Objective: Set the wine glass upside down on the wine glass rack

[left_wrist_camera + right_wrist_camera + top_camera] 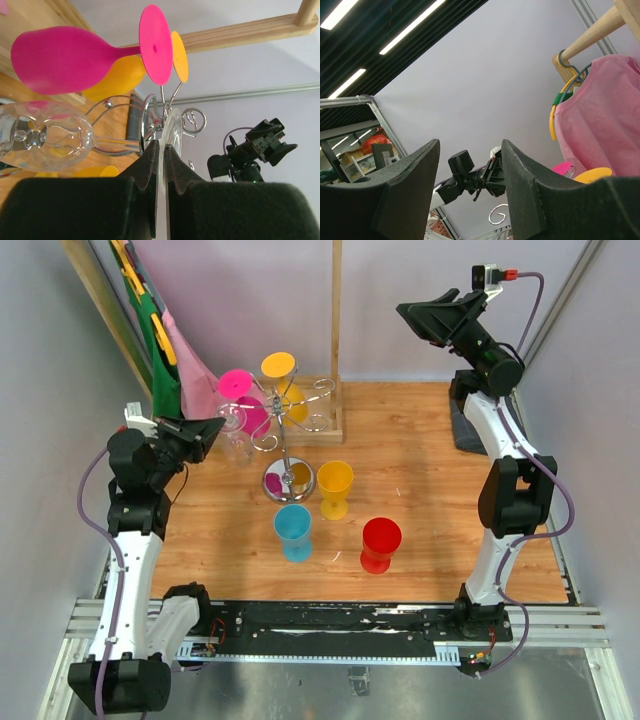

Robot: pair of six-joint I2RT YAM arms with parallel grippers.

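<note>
My left gripper releases the glass now, since its foot is above a curled arm, bowl below, so it would hang on the rack.
My left gripper is shut on the flat foot of a clear wine glass. The glass's foot sits right at the curled arms of the silver wine glass rack. I cannot tell whether the foot rests on an arm. A pink glass and an orange glass hang on the rack. My right gripper is open and empty, raised high at the back right.
A yellow glass, a blue glass and a red glass stand upright in front of the rack's round base. A wooden frame with an upright post stands behind. Clothes on hangers hang at the back left.
</note>
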